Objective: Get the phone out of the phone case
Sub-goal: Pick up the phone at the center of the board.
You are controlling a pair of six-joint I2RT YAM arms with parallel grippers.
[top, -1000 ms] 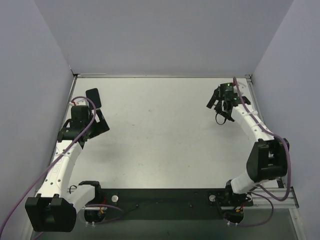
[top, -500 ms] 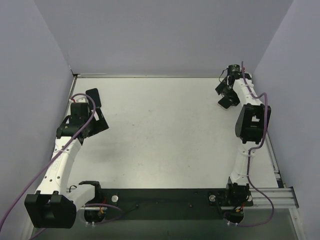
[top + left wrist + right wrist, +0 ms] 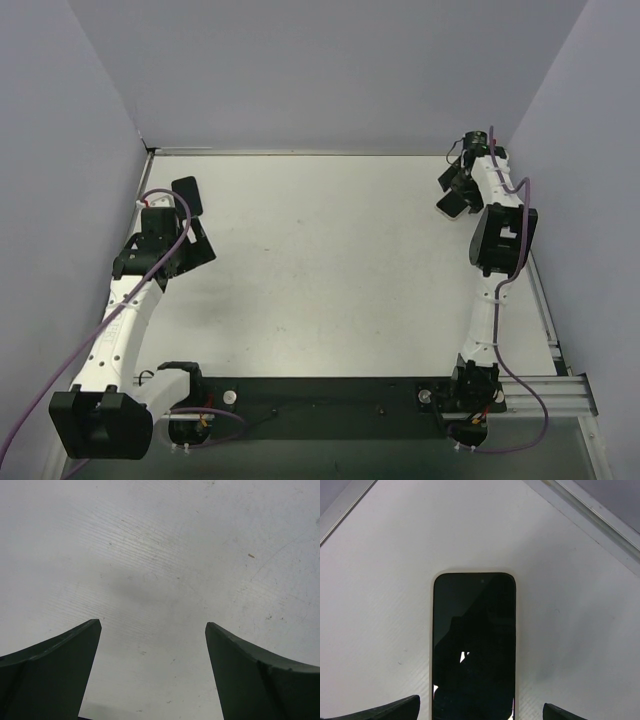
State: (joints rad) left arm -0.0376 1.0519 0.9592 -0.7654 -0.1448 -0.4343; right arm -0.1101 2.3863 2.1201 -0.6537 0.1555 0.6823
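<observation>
My right gripper grabs the cased phone across its long sides near the phone's close end (image 3: 454, 204) (image 3: 474, 705) next, leaving its far end free for my left gripper.
In the right wrist view the phone (image 3: 474, 645) lies flat on the table, black screen up, inside a thin cream phone case (image 3: 516, 645) that shows as a pale rim around it. My right gripper (image 3: 481, 702) is open, its fingertips straddling the phone's near end without touching it. From the top view that right gripper (image 3: 448, 190) is near the far right corner, and part of the phone shows beside it. My left gripper (image 3: 198, 222) sits at the left side of the table. In its wrist view the left gripper (image 3: 152, 624) is open over bare table.
Metal table rails (image 3: 590, 510) meet at a corner just beyond the phone. The grey side wall (image 3: 570, 150) stands close to the right arm, and the left wall (image 3: 60, 170) is close to the left arm. The white table (image 3: 330, 260) stretches between the arms.
The right arm has swung out toward the far right corner, stretching out long and low; its gripper now sits nearer the corner. The left arm has barely shifted. Both grippers stayed open.
</observation>
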